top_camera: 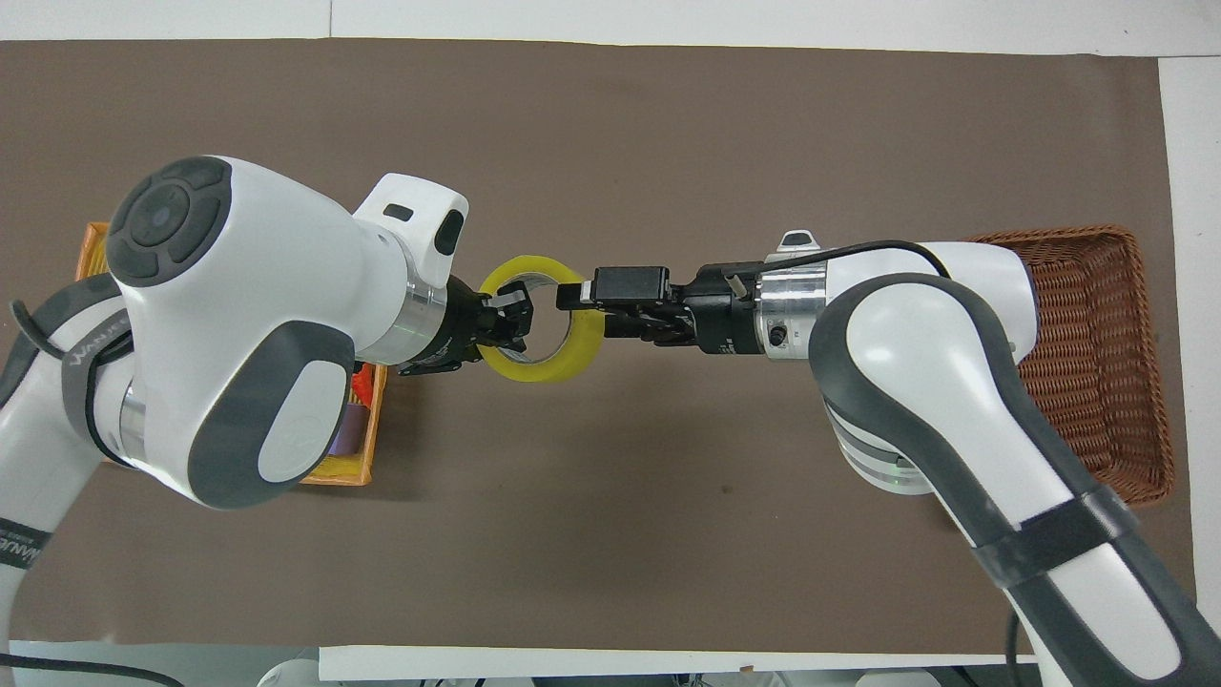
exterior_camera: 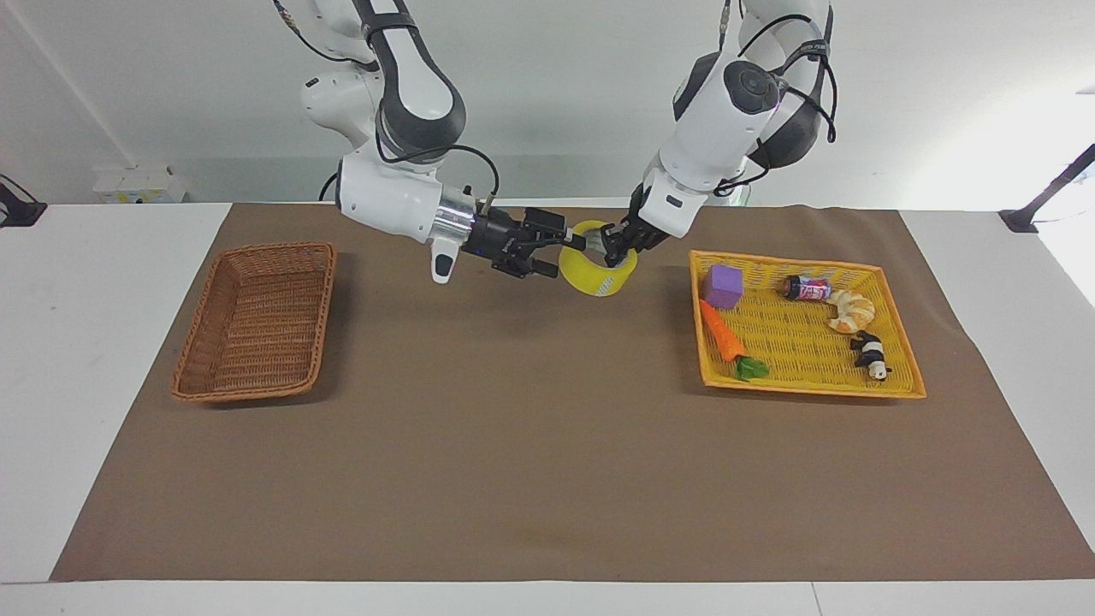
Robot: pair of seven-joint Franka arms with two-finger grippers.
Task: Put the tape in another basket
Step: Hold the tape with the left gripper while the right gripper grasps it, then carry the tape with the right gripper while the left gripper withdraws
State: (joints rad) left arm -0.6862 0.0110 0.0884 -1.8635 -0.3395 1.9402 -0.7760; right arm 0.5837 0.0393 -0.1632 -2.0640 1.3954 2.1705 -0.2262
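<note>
Next, my right gripper grabs the tape by the tape's free rim across the hole (top_camera: 589,327), since my left gripper's fingers already cover the opposite side of the tape.
The tape (exterior_camera: 600,281), a wide yellow roll, hangs over the brown mat between the two containers. My left gripper (exterior_camera: 614,248) is shut on the part of its rim toward the left arm's end, one finger inside the ring (top_camera: 544,367). My right gripper (exterior_camera: 558,251) is open and lies level, its fingers straddling the rim toward the right arm's end, one fingertip (top_camera: 569,295) over the ring in the overhead view. The brown wicker basket (exterior_camera: 257,325) stands at the right arm's end of the table, with nothing in it, and shows partly beneath the right arm (top_camera: 1097,324).
A flat yellow tray (exterior_camera: 796,342) at the left arm's end holds a purple cube (exterior_camera: 724,285), a carrot (exterior_camera: 723,338), a small can (exterior_camera: 807,288), a croissant toy (exterior_camera: 849,310) and a panda figure (exterior_camera: 871,352). The brown mat covers the table's middle.
</note>
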